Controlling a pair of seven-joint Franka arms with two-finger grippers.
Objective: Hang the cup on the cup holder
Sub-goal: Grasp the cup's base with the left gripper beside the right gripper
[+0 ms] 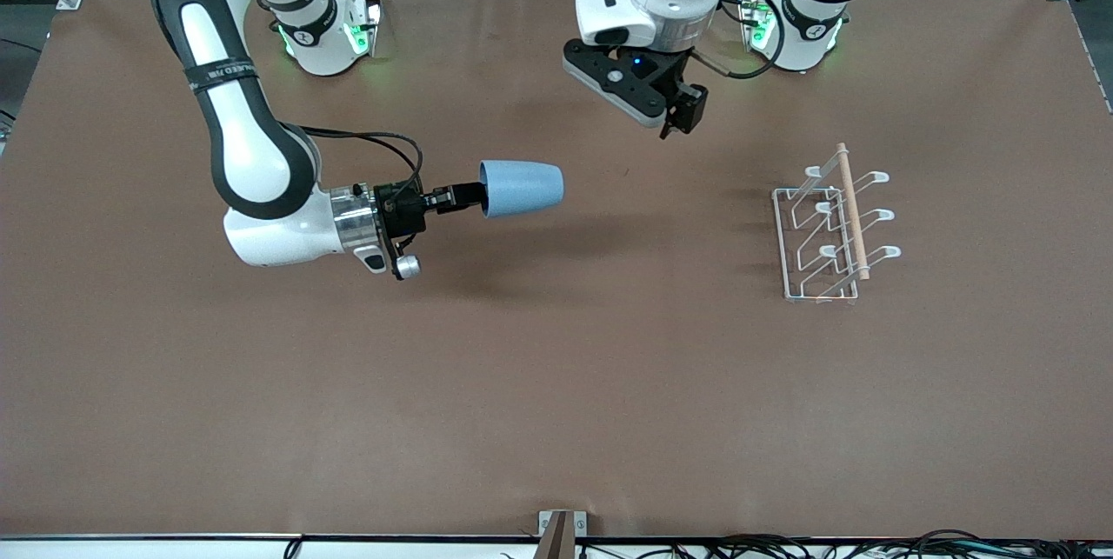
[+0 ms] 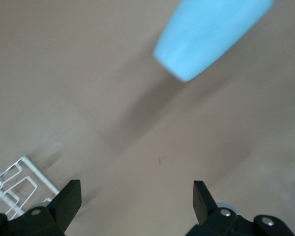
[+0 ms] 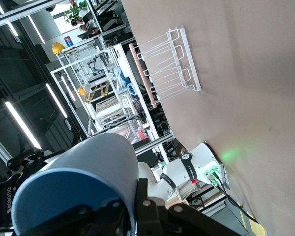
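The cup's open rim should stay free to go onto the cup holder (image 1: 833, 224), so my left gripper needs to reach the light-blue cup and grip its closed bottom (image 1: 554, 187).
My right gripper (image 1: 474, 195) is shut on the rim of the light-blue cup (image 1: 520, 188) and holds it on its side in the air over the middle of the table, its closed bottom pointing toward the left arm's end. In the right wrist view the cup (image 3: 81, 179) fills the foreground with one finger (image 3: 141, 201) on its outer wall. The white wire cup holder (image 1: 833, 224) with a wooden rod stands on the table toward the left arm's end; it also shows in the right wrist view (image 3: 169, 64) and the left wrist view (image 2: 14, 187). My left gripper (image 1: 683, 117) hangs open and empty above the table near its base, and the cup (image 2: 211, 34) shows in its view.
The brown table (image 1: 556, 385) carries only the cup holder. The two arm bases (image 1: 326, 33) stand along the table edge farthest from the front camera. A small bracket (image 1: 561, 531) sits at the nearest edge.
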